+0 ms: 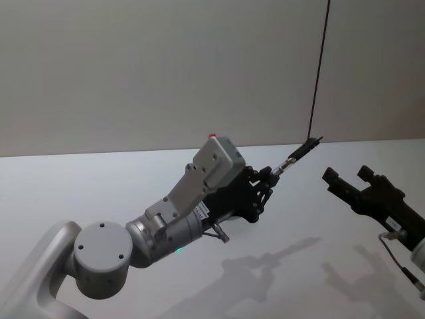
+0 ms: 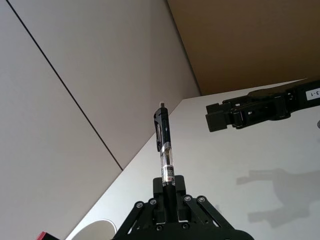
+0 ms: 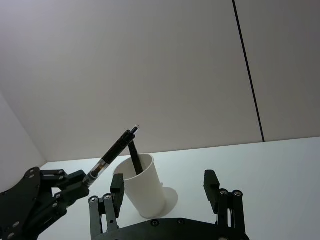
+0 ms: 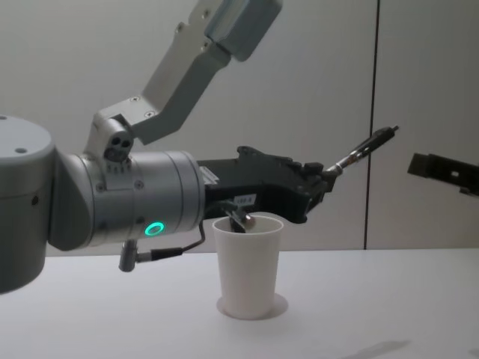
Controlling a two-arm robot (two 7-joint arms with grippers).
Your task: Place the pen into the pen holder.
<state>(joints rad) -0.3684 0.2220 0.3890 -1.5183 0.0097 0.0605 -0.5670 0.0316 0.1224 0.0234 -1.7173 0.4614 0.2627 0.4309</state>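
Note:
I should grab the pen's black end (image 4: pixel 376 140) next with my right gripper, to put the pen into the white paper cup pen holder (image 4: pixel 247 269).
My left gripper (image 1: pixel 269 178) is shut on the lower end of a black and clear pen (image 1: pixel 302 151). The pen slants up and forward, toward the right. In the chest view the left gripper (image 4: pixel 323 178) hangs above and just right of the white paper cup pen holder (image 4: pixel 247 269), with the pen (image 4: pixel 367 149) past the rim. A dark stick-like thing (image 3: pixel 134 157) leans inside the pen holder (image 3: pixel 145 190). My right gripper (image 1: pixel 346 178) hovers open to the right with nothing between its fingers. From the left wrist, the pen (image 2: pixel 164 145) points straight up, with the right gripper (image 2: pixel 225 117) off to its right.
The white table (image 1: pixel 99 193) runs back to a pale grey wall with a dark vertical seam (image 1: pixel 320 66). The left arm's large grey joint (image 4: pixel 112 198) takes up the left of the chest view, well to the left of the pen holder.

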